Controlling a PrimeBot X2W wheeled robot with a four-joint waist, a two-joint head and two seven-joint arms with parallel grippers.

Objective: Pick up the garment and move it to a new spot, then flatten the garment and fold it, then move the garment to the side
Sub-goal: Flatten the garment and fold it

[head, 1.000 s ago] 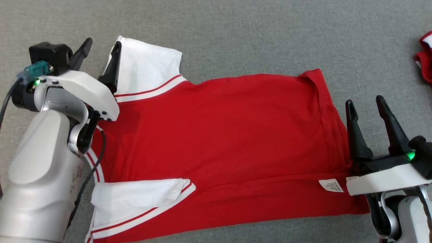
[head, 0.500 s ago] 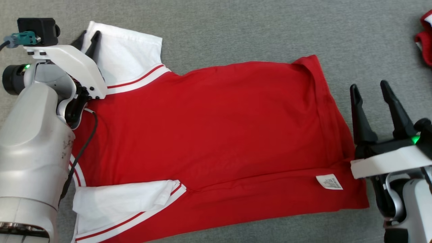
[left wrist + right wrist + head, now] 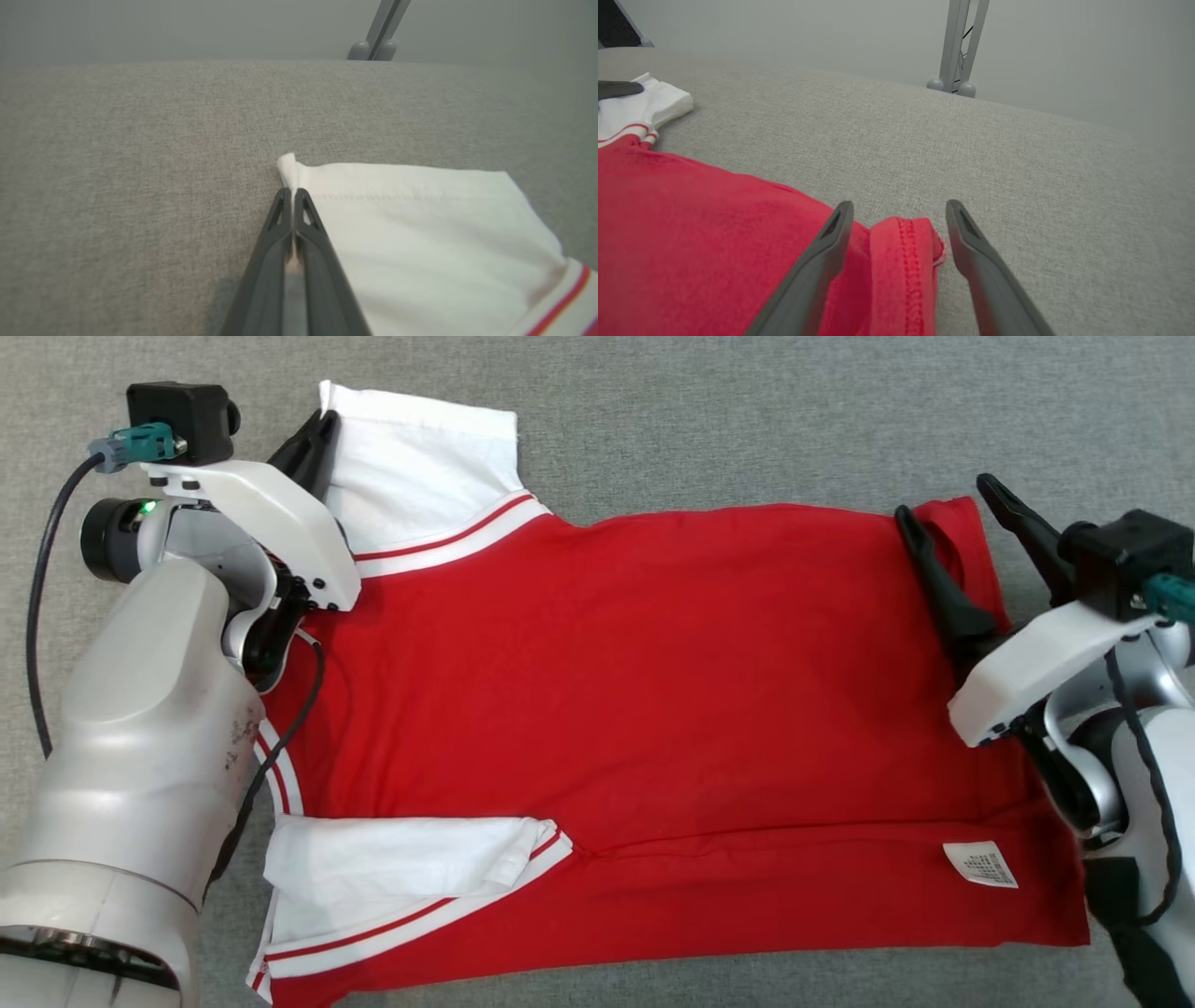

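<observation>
I should next take the red hem by its corner away from the label (image 3: 903,235) with my right gripper, so that I can fold the flattened shirt.
The garment (image 3: 653,709), a red shirt with white sleeves, lies spread on the grey cloth surface (image 3: 700,411). My left gripper (image 3: 319,431) is at the far left sleeve (image 3: 420,476) and is shut on that sleeve's outer corner; in the left wrist view a white fold of the sleeve (image 3: 420,233) sticks out past the gripper's (image 3: 293,192) closed tips. My right gripper (image 3: 948,504) stands open astride the hem's far right corner. In the right wrist view the rolled red hem corner (image 3: 906,247) lies between the gripper's (image 3: 900,205) spread fingers, untouched.
The near sleeve (image 3: 392,868) is folded over itself at the lower left. A white label (image 3: 978,864) lies on the red cloth near the right hem. A grey metal stand (image 3: 955,46) rises beyond the surface's far edge, and the stand (image 3: 380,28) also appears in the left wrist view.
My left gripper has closed on the far sleeve's corner. My right gripper has moved forward from the near hem to the hem's far corner, still open. The head camera shifted.
</observation>
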